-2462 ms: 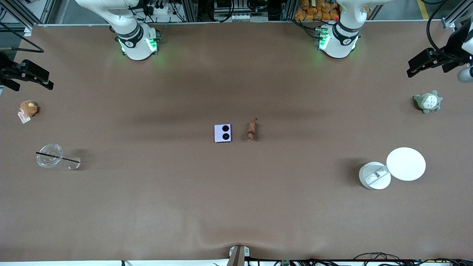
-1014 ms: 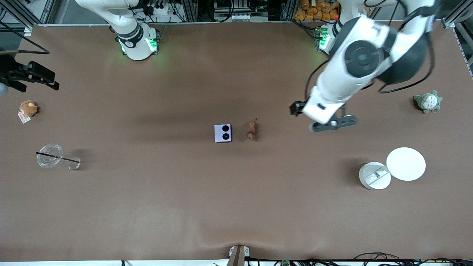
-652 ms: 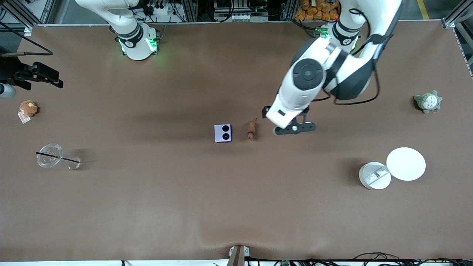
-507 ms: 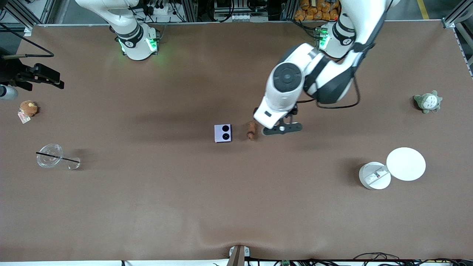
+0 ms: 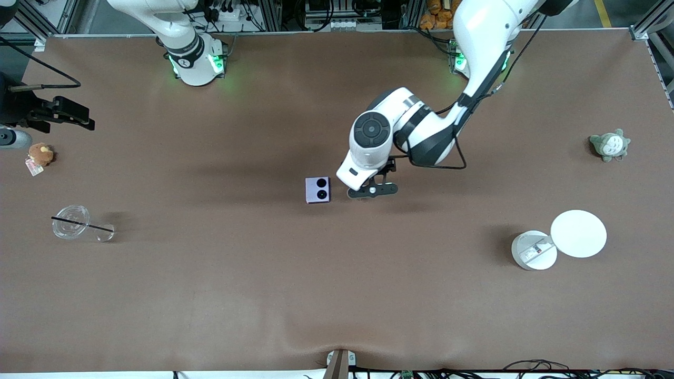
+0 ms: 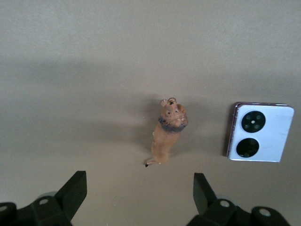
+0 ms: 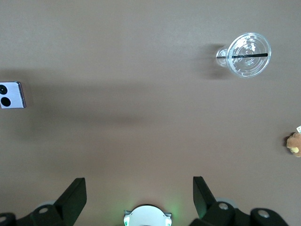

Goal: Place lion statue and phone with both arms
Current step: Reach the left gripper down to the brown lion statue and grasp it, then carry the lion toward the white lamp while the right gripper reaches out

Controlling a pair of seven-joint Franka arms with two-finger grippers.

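The robot's left gripper will next pick up the lion statue by its body below the mane (image 6: 165,139), so that the lion statue's maned head (image 6: 173,114) stays free for placing.
The lion statue (image 6: 169,133) lies on the brown table beside the phone (image 6: 260,132), a pale square with two black circles. In the front view the phone (image 5: 317,189) shows at the table's middle, and my left hand hides the lion. My left gripper (image 5: 371,190) hangs over the lion, open and empty. In the left wrist view the left gripper (image 6: 139,197) has its fingers spread wide, and the lion lies just past the fingertips. My right gripper (image 5: 79,120) waits high over the right arm's end of the table, open and empty (image 7: 139,197). The phone (image 7: 10,95) also shows in the right wrist view.
A clear cup with a straw (image 5: 70,222) and a brown plush toy (image 5: 40,153) lie toward the right arm's end. A grey-green plush toy (image 5: 610,145), a white round container (image 5: 534,250) and a white disc (image 5: 578,233) lie toward the left arm's end.
My left arm has swung in from the left arm's end of the table to over the lion, covering it in the front view. My right gripper has drifted slightly.
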